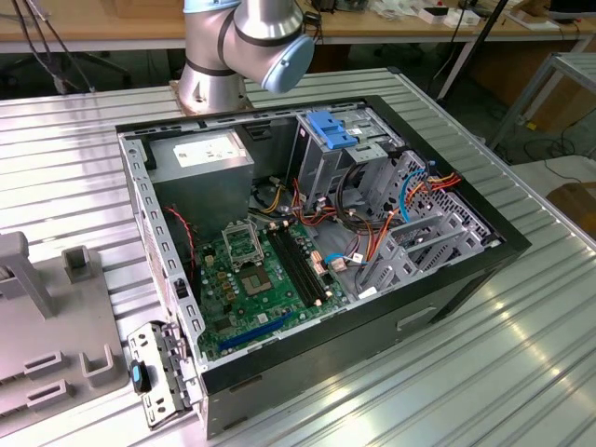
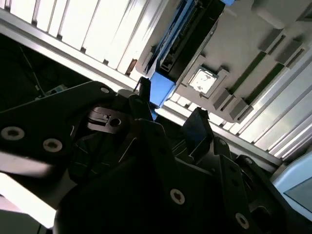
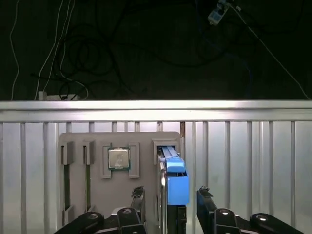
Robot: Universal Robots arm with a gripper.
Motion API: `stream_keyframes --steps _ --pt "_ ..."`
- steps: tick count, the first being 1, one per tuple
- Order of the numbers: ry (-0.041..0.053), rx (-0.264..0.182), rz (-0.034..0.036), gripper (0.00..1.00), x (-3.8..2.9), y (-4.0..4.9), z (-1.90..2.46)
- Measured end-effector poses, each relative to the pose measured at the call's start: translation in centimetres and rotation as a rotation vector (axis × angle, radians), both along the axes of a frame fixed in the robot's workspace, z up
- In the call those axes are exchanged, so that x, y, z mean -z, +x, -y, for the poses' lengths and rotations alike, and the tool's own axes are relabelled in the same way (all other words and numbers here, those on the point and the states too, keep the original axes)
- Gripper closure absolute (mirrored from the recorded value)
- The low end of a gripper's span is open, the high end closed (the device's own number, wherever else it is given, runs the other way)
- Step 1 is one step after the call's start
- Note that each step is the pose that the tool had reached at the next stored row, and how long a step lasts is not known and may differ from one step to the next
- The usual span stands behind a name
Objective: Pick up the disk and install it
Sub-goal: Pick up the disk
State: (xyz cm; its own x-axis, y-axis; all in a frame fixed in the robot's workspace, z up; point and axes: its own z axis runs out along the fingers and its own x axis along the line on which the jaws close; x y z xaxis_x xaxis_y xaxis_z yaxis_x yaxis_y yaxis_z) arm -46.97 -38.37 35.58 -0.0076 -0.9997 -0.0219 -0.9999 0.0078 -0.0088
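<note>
The disk needs to be installed in the computer case, so the robot's gripper should grab the disk's blue bar end (image 3: 177,189) next.
The disk (image 3: 176,181) stands on edge in a slot of a grey holder plate (image 3: 97,190), its bright blue rail end facing the camera. In the first wrist view my gripper (image 3: 170,197) is open, one dark finger on each side of the disk with small gaps to it. The second wrist view has the same disk (image 2: 187,29) with its blue end (image 2: 161,90) just beyond the open gripper (image 2: 170,108), whose fingertips (image 2: 197,122) stand apart from it.
An open computer case (image 1: 307,233) lies on the ribbed metal table (image 1: 484,354), with a green motherboard (image 1: 256,279) and a grey drive cage topped by a blue bracket (image 1: 333,128). The arm's base (image 1: 237,56) stands behind it. The holder plate (image 1: 56,326) also carries a processor chip (image 3: 118,158).
</note>
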Motion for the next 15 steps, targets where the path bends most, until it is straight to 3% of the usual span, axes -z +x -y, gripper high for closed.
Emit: stream_keyframes --steps 1,2,5,8,11,15 --pt "0.0007 0.000 0.0000 0.45 1.32 0.00 0.00" --pt "0.0006 0.000 -0.0001 0.45 1.68 0.00 0.00" --pt "0.0011 0.000 0.0008 0.45 4.32 -0.10 -0.06" --pt "0.0011 0.000 0.0008 0.45 4.32 -0.10 -0.07" --pt "0.0011 0.000 0.0010 0.45 4.34 -0.11 -0.60" --pt "0.0009 0.000 0.0007 0.45 4.39 -0.50 -0.61"
